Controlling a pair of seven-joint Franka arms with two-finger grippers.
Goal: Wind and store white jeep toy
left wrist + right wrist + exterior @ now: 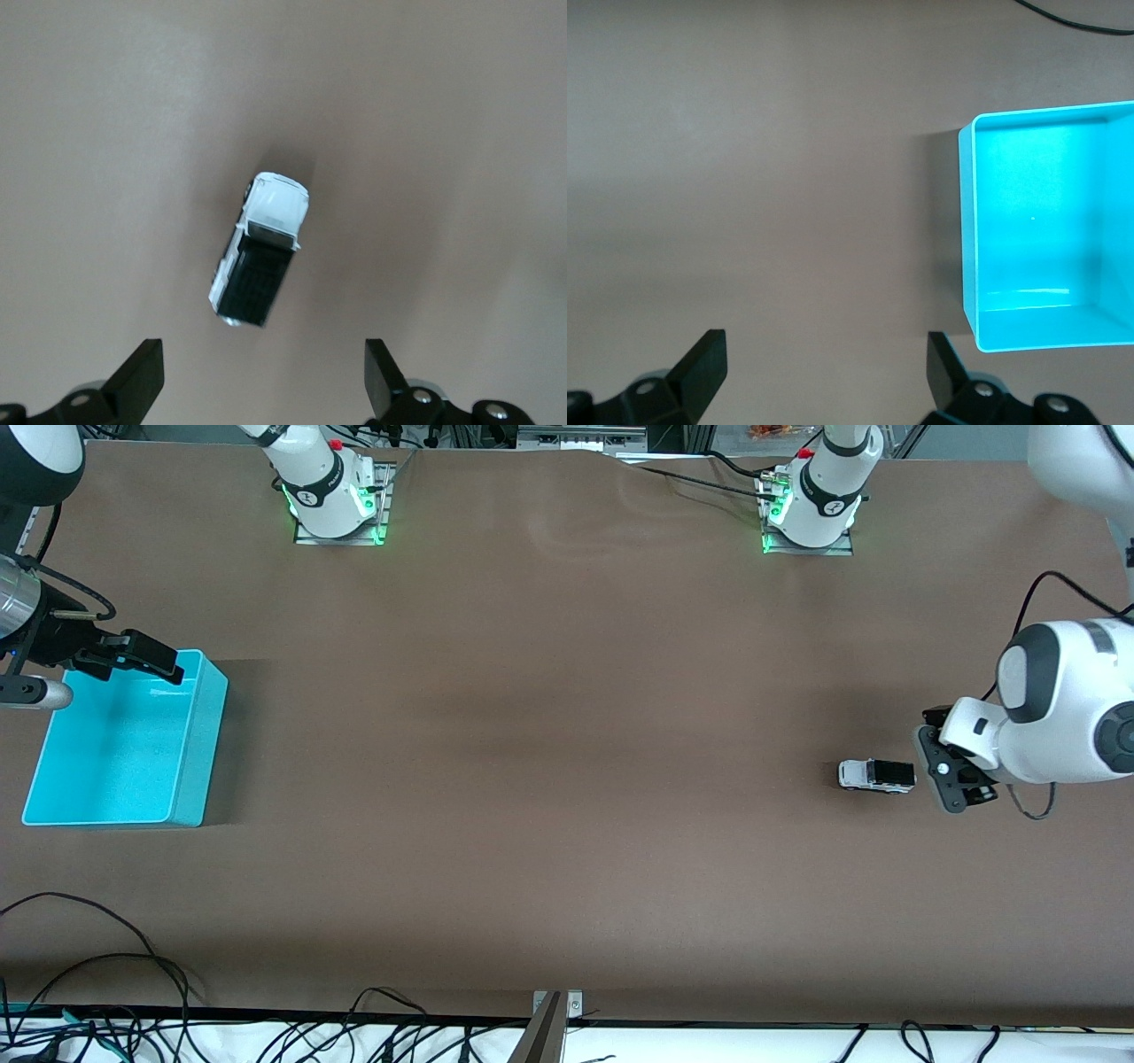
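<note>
My left gripper is to grab the white jeep toy by its black rear section (891, 774) (256, 281) next, to wind the toy.
The white jeep toy (876, 776) (261, 252), with a black rear section, stands on its wheels on the brown table toward the left arm's end. My left gripper (941, 772) (264, 376) hovers just beside the jeep's black rear, open and holding nothing; the jeep lies ahead of the fingertips, not between them. The cyan bin (199, 753) (970, 230) sits empty at the right arm's end. My right gripper (152, 659) (826, 367) hangs open and empty over the bin's farther rim, with bare table under its fingers in the right wrist view.
Both arm bases (337, 505) (808, 514) stand along the table edge farthest from the front camera. Loose black cables (106, 992) and a metal bracket (554, 1019) lie along the nearest edge. Wide brown tabletop separates jeep and bin.
</note>
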